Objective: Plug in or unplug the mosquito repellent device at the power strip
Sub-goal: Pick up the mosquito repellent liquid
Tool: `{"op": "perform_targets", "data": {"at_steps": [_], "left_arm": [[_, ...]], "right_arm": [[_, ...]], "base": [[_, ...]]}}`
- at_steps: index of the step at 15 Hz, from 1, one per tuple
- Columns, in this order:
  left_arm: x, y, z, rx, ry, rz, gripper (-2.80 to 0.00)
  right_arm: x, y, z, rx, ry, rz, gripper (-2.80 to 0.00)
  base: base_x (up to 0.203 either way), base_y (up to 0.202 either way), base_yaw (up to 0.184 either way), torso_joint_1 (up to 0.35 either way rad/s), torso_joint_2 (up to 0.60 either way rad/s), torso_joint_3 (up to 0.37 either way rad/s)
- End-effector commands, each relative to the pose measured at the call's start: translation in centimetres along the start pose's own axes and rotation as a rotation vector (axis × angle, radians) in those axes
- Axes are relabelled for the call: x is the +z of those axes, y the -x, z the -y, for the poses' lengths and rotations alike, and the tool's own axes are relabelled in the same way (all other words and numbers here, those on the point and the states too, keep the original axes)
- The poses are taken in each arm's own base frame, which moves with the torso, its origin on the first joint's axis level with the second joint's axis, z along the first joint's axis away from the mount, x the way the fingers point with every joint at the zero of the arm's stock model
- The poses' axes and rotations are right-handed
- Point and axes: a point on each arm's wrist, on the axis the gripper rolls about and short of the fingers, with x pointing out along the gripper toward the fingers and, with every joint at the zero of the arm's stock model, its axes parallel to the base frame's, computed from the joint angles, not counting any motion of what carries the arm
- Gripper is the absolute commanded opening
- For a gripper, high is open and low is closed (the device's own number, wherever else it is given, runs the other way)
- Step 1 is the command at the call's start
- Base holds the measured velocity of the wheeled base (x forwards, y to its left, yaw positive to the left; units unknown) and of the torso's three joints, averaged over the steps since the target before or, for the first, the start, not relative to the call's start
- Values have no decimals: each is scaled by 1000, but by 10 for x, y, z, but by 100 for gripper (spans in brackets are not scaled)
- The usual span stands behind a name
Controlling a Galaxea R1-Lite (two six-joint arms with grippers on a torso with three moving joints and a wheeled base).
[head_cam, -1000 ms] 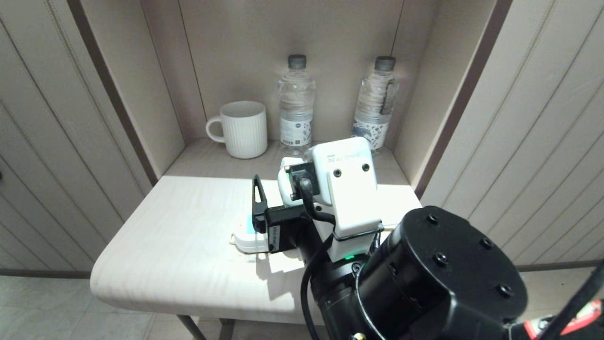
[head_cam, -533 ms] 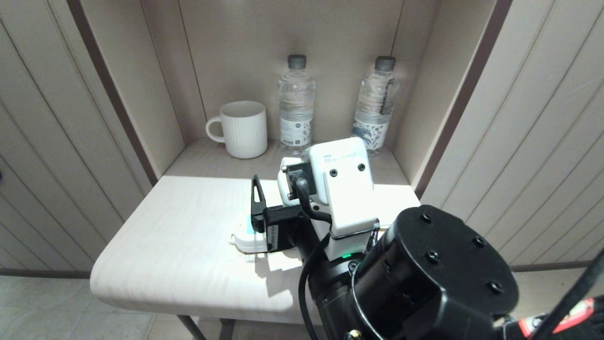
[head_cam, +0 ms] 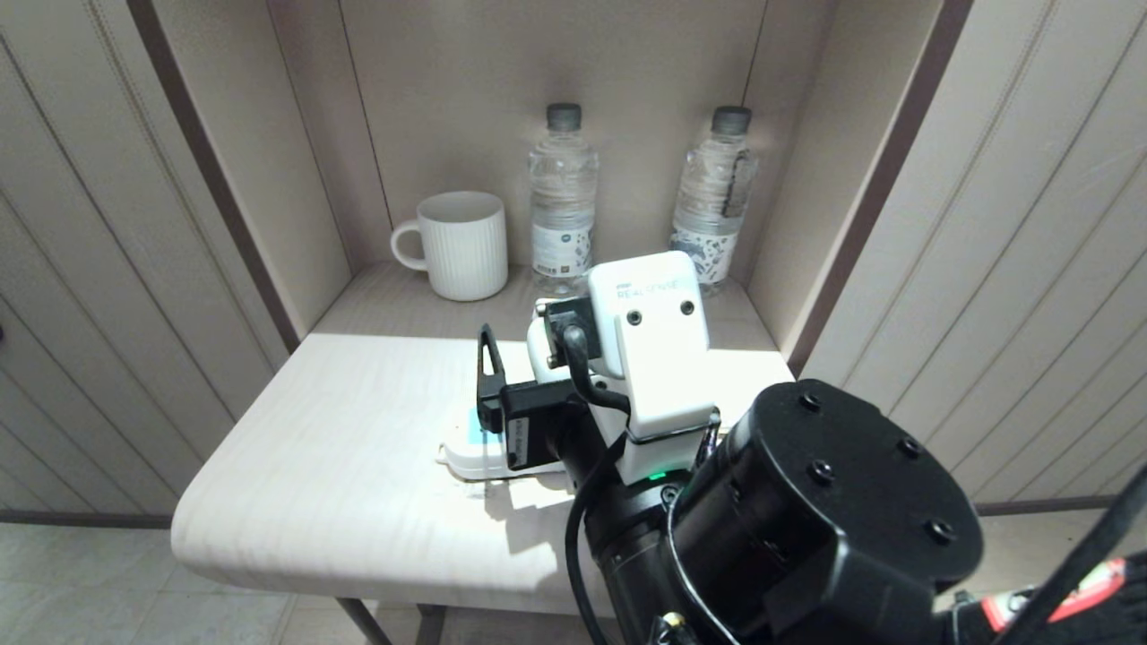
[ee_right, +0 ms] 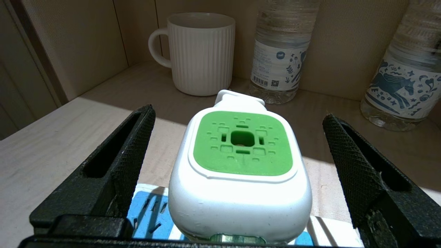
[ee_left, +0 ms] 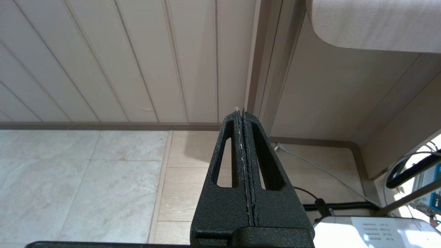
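Observation:
The white rounded cap [ee_right: 240, 198] is between my fingers, which reach forward on either side of it, so my right gripper needs to close.
The mosquito repellent device [ee_right: 241, 162], a white rounded cap with a green square centre, stands upright on the power strip [ee_right: 148, 213] over a light-blue socket face; its pins are hidden. My right gripper [ee_right: 238, 115] is open, one finger on each side of the cap with a gap on both sides, touching nothing. In the head view the device [head_cam: 540, 354] peeks out behind the wrist camera, the strip [head_cam: 466, 452] lies on the pale table [head_cam: 332, 448], and only one right finger [head_cam: 487, 367] shows. My left gripper [ee_left: 242, 112] is shut and empty, parked below table height.
A white ribbed mug [head_cam: 461, 244] and two water bottles [head_cam: 562, 202] [head_cam: 714, 202] stand at the back of the alcove, behind the device. Alcove walls close in left and right. The table's rounded front edge [head_cam: 358, 560] is near me.
The right arm has shifted only very slightly. Its gripper stays open around the device, which has not moved.

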Motion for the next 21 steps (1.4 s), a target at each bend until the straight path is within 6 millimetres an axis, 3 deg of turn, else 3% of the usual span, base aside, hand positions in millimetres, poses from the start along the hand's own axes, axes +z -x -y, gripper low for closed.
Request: {"op": "perform_targets", "data": {"at_steps": [1,11,12,21], "left_arm": [[0,0,0,2,0,-1,-280],[0,0,0,0,0,-2,-280],[0,0,0,0,0,-1,-280],[0,0,0,0,0,-1,-280]], "right_arm": [[1,0,0,-5,-5,4,0],[-3,-2,-1,-9,2,0,0],[-4,-2,-2,-8,8,-2,-280],[-4,-3,-1,-11,12,-2,-280]], "base": [[0,0,0,0,0,0],[0,0,0,0,0,0],[0,0,0,0,0,0],[0,0,0,0,0,0]]}}
